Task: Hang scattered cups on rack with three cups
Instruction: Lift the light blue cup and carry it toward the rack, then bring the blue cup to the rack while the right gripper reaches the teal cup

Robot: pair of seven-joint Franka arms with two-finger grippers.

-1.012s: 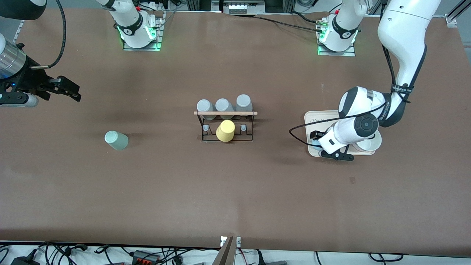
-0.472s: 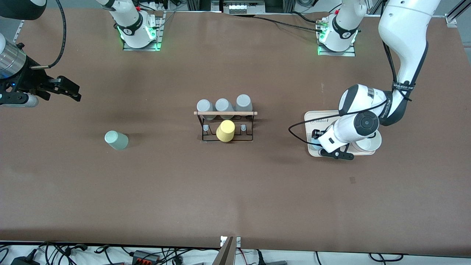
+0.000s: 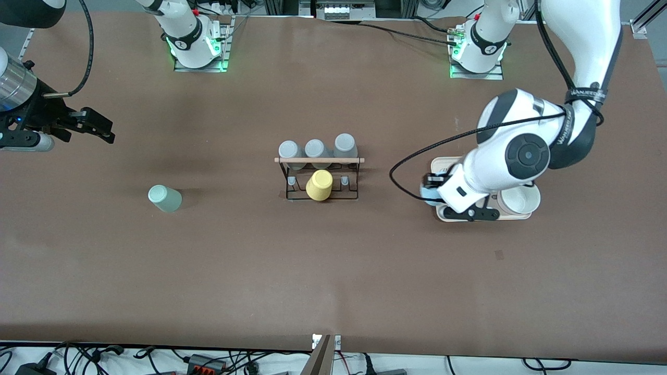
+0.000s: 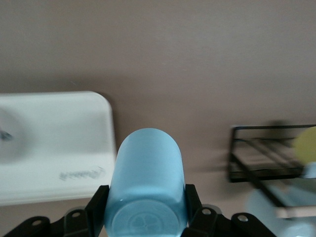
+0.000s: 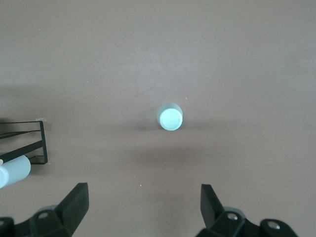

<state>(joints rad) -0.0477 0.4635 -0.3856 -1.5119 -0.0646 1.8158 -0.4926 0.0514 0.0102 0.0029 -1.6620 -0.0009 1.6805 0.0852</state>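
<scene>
The mint-green cup should be grabbed next with my right gripper by its sides near its closed base, so the cup's opening stays free to slide onto the rack.
My left gripper (image 3: 431, 190) (image 4: 146, 198) is shut on the light blue cup (image 3: 427, 194) (image 4: 146, 173), its black fingers (image 4: 100, 200) pressing both sides. It hangs over the cream tray's edge that faces the rack. The black wire rack (image 3: 319, 179) (image 4: 264, 160), with a wooden rod (image 3: 319, 160) across the top, stands mid-table. The pale mint-green cup (image 3: 164, 198) (image 5: 170, 117) stands alone on the table toward the right arm's end. My right gripper (image 3: 101, 129) (image 5: 143, 200) waits open above that end, with the mint cup in its view and nothing between its fingers.
Three grey cups (image 3: 317, 149) hang on the rack's side toward the robots' bases. A yellow cup (image 3: 319, 185) sits on its side nearer the front camera. The cream tray (image 3: 440, 165) (image 4: 54, 143) holds a white bowl (image 3: 519, 201).
My left gripper closed on the blue cup, lifted it off the tray and shifted toward the rack. The right arm has not moved.
</scene>
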